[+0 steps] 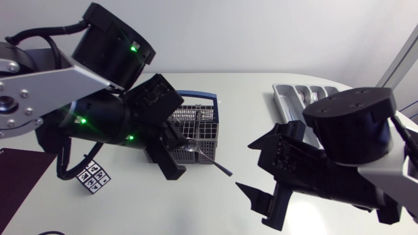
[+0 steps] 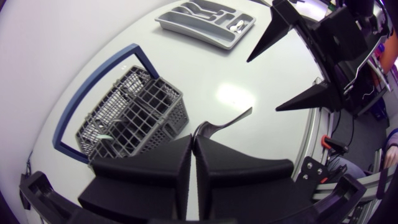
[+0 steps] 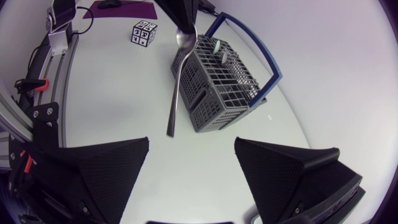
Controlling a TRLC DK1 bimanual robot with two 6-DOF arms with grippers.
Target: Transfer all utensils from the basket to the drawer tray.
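Note:
Next, my right gripper grips the metal spoon by its handle [image 1: 217, 166], to carry the spoon to the drawer tray [image 1: 285, 99].
The grey wire basket [image 1: 198, 123] with a blue handle stands mid-table and holds a few utensils [image 3: 218, 47]. My left gripper [image 1: 183, 146] hangs just in front of it, shut on the bowl end of a metal spoon [image 1: 208, 156]. The spoon's handle slants down toward my right gripper [image 1: 243, 165]. In the left wrist view the left gripper [image 2: 193, 142] is pressed together over the spoon [image 2: 225, 121]. My right gripper [image 3: 193, 152] is open, with the spoon [image 3: 176, 84] hanging ahead of it. The grey drawer tray [image 1: 285, 99] lies at the far right with cutlery [image 1: 311, 96] in it.
A small cube with black-and-white markers [image 1: 95, 176] sits at the front left, beside a dark purple mat [image 1: 19, 171]. The basket [image 2: 134, 115] and the tray [image 2: 180, 25] are separated by bare white tabletop.

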